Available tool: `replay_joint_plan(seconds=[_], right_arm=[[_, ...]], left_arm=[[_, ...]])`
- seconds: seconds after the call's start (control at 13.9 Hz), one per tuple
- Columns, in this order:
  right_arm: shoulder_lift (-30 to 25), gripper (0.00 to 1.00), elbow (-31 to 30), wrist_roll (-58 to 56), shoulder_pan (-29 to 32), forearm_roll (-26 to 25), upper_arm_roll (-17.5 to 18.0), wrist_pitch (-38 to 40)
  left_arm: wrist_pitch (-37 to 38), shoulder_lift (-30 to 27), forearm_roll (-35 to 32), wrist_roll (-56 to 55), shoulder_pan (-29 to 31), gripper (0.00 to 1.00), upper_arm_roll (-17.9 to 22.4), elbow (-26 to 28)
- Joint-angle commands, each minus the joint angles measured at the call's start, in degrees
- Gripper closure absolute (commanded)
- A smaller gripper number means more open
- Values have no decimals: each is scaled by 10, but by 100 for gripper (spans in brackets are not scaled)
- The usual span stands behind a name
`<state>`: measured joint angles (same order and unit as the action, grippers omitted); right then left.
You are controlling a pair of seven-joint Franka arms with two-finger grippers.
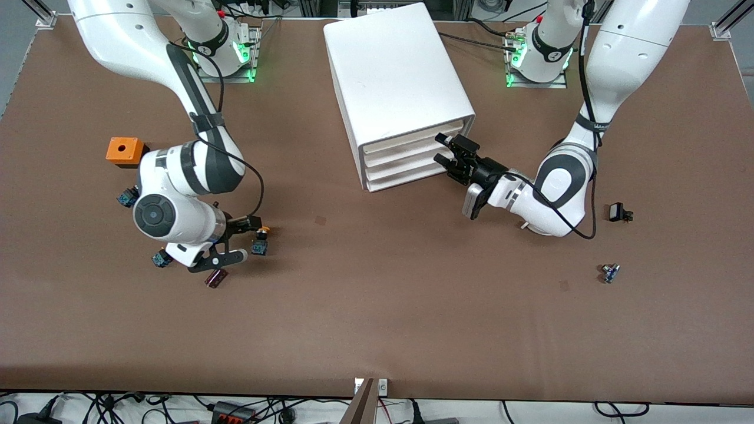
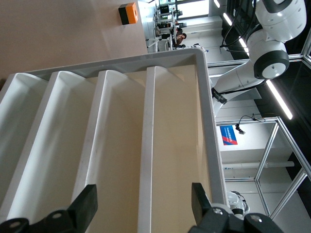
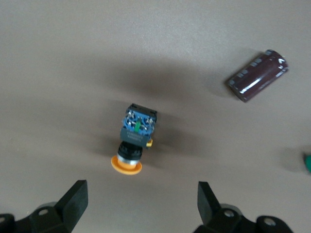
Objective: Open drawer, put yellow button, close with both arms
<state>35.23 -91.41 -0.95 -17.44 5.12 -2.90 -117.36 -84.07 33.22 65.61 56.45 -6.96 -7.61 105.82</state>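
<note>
My right gripper grabs the yellow button by its blue switch block behind the black collar (image 3: 129, 151) next.
The white cabinet (image 1: 400, 76) stands at the table's middle, near the arms' bases, with all four drawers shut. The uppermost drawer (image 1: 415, 136) also shows in the left wrist view (image 2: 177, 145). My left gripper (image 1: 450, 151) is open and empty in front of the drawer fronts, its jaws spanning the upper two drawers (image 2: 143, 204). The yellow button (image 1: 261, 240) lies on its side on the table toward the right arm's end. My right gripper (image 1: 246, 239) is open and empty just beside it. In the right wrist view the button (image 3: 135, 138) points its cap at the gripper (image 3: 141, 204).
A maroon cylinder (image 1: 215, 278) lies by the right gripper, also in the right wrist view (image 3: 257, 76). An orange box (image 1: 124, 151) and two blue-based buttons (image 1: 126, 197) (image 1: 160, 258) sit by the right arm. Two small parts (image 1: 618, 212) (image 1: 609, 272) lie toward the left arm's end.
</note>
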Motion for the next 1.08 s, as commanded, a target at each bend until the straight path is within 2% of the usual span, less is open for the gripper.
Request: replay_joint_plan(seconds=[0.0, 0.29, 0.58, 0.65, 0.79, 0.87, 1.01], right_arm=[[22, 0, 11, 18, -8, 2, -3, -23], [49, 0, 11, 37, -17, 3, -3, -63], [70, 0, 11, 60, -18, 4, -3, -92], [72, 1, 11, 60, -18, 4, -3, -92], [77, 11, 11, 61, -18, 7, -3, -92], [77, 16, 11, 61, -18, 7, -3, -92], [77, 29, 9, 61, -17, 6, -3, -92]], left_arm=[[-7, -7, 20, 28, 0, 38, -2, 21], [-7, -11, 20, 30, 1, 41, -11, 47], [-9, -18, 21, 33, 2, 51, -21, 56], [-8, -18, 21, 33, 1, 60, -21, 56], [-8, -19, 20, 33, 2, 91, -21, 55], [-8, -18, 20, 33, 2, 97, -21, 54], [-8, -18, 20, 32, 4, 98, -21, 51]])
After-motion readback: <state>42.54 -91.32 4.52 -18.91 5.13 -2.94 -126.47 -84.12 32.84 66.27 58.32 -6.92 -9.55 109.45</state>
